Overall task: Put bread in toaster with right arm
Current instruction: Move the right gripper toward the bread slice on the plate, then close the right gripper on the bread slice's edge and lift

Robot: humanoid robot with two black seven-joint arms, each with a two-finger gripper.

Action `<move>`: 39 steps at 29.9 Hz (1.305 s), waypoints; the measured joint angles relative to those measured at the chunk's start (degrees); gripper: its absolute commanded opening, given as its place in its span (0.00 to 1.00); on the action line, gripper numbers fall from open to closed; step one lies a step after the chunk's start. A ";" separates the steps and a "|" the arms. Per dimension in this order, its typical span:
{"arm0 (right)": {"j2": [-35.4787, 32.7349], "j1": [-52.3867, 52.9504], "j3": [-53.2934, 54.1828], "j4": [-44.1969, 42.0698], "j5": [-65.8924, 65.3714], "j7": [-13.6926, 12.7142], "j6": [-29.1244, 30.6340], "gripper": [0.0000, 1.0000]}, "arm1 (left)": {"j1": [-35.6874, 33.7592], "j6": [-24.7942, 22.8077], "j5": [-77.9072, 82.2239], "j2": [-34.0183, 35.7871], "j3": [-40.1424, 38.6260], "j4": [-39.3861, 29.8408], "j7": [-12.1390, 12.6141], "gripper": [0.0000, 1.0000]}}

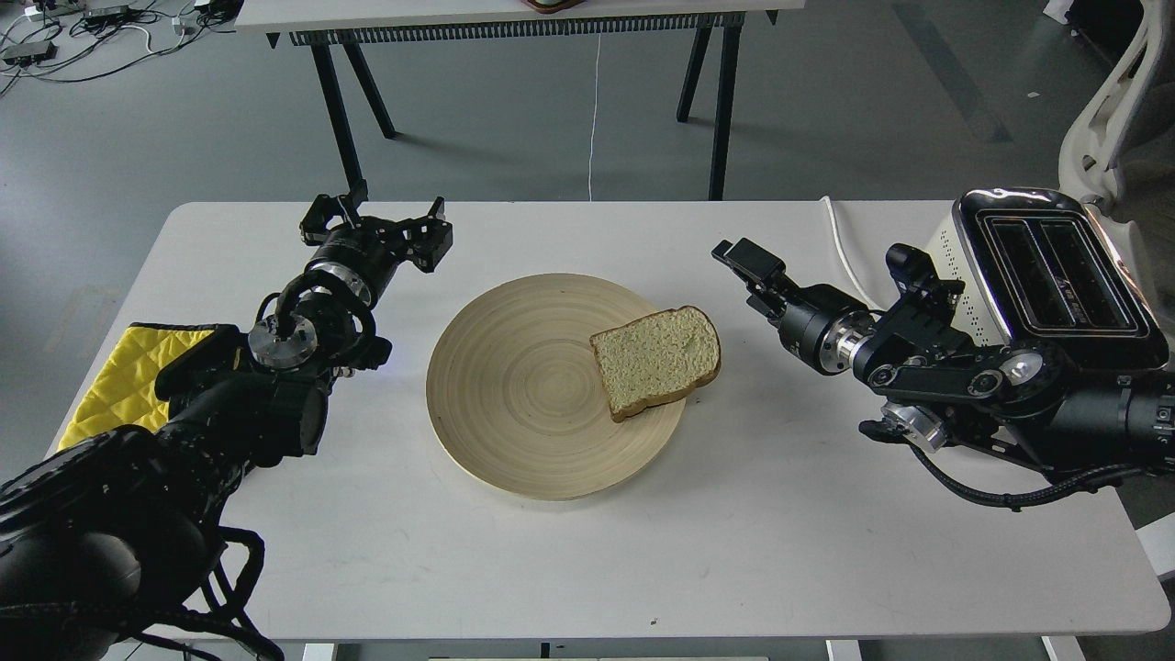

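Note:
My right gripper should grab the bread by its rounded top crust (711, 340) next, so the bread's flat bottom edge (605, 380) stays free to go into the toaster.
The bread (656, 361) lies flat on the right side of a round wooden plate (514, 386) at the table's middle. The cream toaster (1046, 266) stands at the right edge, with both chrome top slots showing and empty. My right gripper (744, 275) is low over the table between bread and toaster. It points left at the bread, a short gap from its crust, open and empty. My left gripper (376, 225) is open and empty at the back left, apart from the plate.
A yellow quilted cloth (119, 376) lies at the table's left edge under my left arm. The toaster's white cord (849, 257) runs over the back right of the table. Another table (514, 14) stands behind, and a white chair (1102, 119) at far right.

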 measured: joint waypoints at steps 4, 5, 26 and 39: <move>1.60 -1.15 -0.51 -0.46 0.06 -0.08 -0.39 0.96 | 0.00 0.00 0.00 0.00 0.00 0.00 0.01 1.00; 1.97 -1.53 -0.55 -0.47 0.08 -0.09 -0.62 0.95 | 0.00 0.00 0.00 0.00 0.00 0.00 0.01 1.00; 4.00 -4.06 -0.98 -0.21 0.22 -0.37 -2.15 0.66 | 0.01 0.00 0.00 0.00 0.00 0.00 0.03 1.00; 5.02 -4.71 -2.18 0.25 -1.11 -0.58 -1.71 0.30 | 0.02 0.00 0.00 0.00 0.00 0.00 0.03 1.00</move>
